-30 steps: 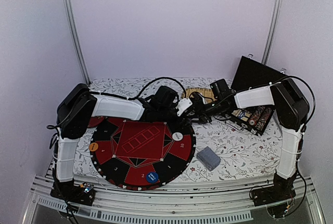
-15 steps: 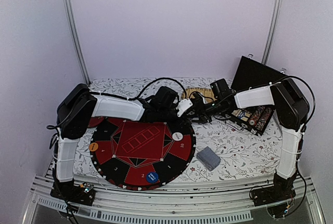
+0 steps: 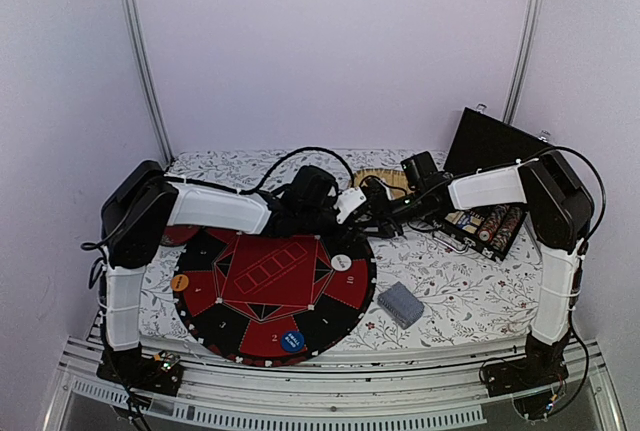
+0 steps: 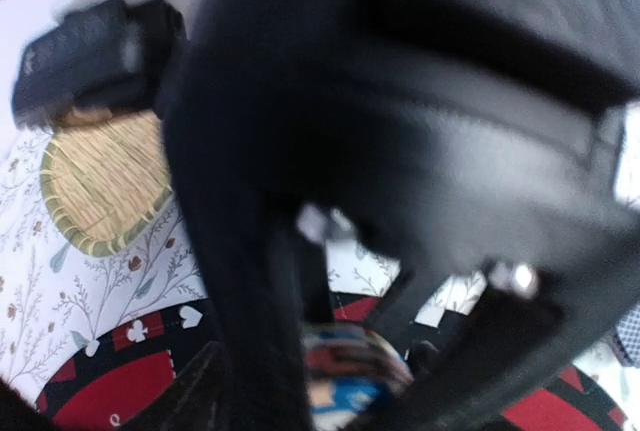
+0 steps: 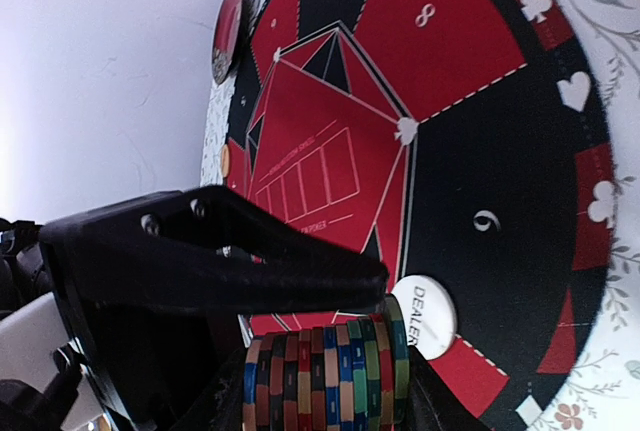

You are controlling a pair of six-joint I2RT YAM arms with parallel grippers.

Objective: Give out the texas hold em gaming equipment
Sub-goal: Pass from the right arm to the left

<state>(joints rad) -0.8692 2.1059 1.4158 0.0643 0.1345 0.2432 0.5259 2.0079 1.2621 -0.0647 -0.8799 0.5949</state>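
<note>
The open fingers of my left gripper are on either side of the chip stack's colored edges, next to my right gripper's fingers. They would hold the stack if they closed now, so my left gripper should close on it.
My right gripper [image 5: 398, 346] is shut on a sideways stack of poker chips [image 5: 325, 376] in red, blue, green and black, held above the round red-and-black poker mat [image 3: 265, 291]. In the top view it [image 3: 376, 211] meets my left gripper [image 3: 358, 207] over the mat's far right edge. In the blurred left wrist view the chip stack [image 4: 350, 376] lies between my left gripper's dark fingers [image 4: 255, 351]; I cannot tell whether they grip it. A white DEALER button [image 5: 425, 316] lies on the mat. A blue button [image 3: 292, 341] and an orange button [image 3: 180, 282] lie on it too.
A grey-blue card deck [image 3: 400, 304] lies right of the mat. An open black chip case [image 3: 485, 221] stands at the back right. The oval straw tray [image 4: 105, 186] sits behind the grippers. A red dish [image 5: 228, 31] is at the mat's far left.
The left arm's elbow has shifted a little to the left. Both grippers stay together over the mat's far edge, with the chip stack still held.
</note>
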